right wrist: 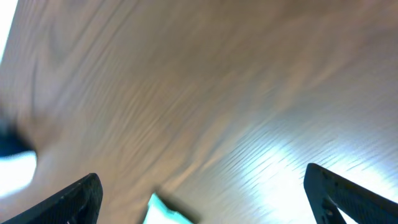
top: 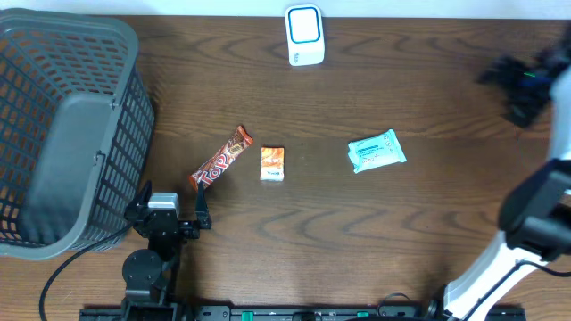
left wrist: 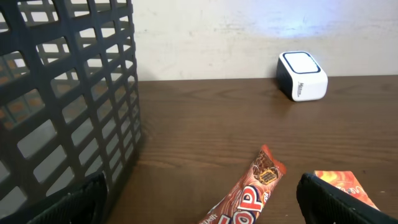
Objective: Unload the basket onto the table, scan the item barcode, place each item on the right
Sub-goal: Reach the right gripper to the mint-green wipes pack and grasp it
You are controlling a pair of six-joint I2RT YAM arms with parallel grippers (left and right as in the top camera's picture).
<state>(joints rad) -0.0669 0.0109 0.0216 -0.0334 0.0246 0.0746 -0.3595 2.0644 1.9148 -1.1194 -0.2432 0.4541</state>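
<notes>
The right gripper grabs the teal packet's nearest end next, leaving the rest uncovered, to scan the packet's barcode at the scanner (top: 304, 36).
A white barcode scanner (top: 304, 36) with a blue-rimmed window stands at the table's far edge; the left wrist view shows the scanner (left wrist: 301, 76) too. Three items lie mid-table: a red-brown candy bar (top: 221, 157), a small orange packet (top: 272, 164) and a teal packet (top: 376, 151). My left gripper (top: 171, 207) sits low near the front edge, open and empty. The candy bar (left wrist: 249, 193) lies just ahead between its fingers, with the orange packet (left wrist: 339, 183) behind the right finger. My right gripper (top: 513, 85) hovers at the far right, open and empty. A corner of the teal packet (right wrist: 165, 213) shows in its blurred view.
A large dark grey plastic basket (top: 62, 125) fills the left side of the table, and its lattice wall (left wrist: 68, 93) stands close to my left gripper's left finger. The right arm's white and black base (top: 526, 232) occupies the front right corner.
</notes>
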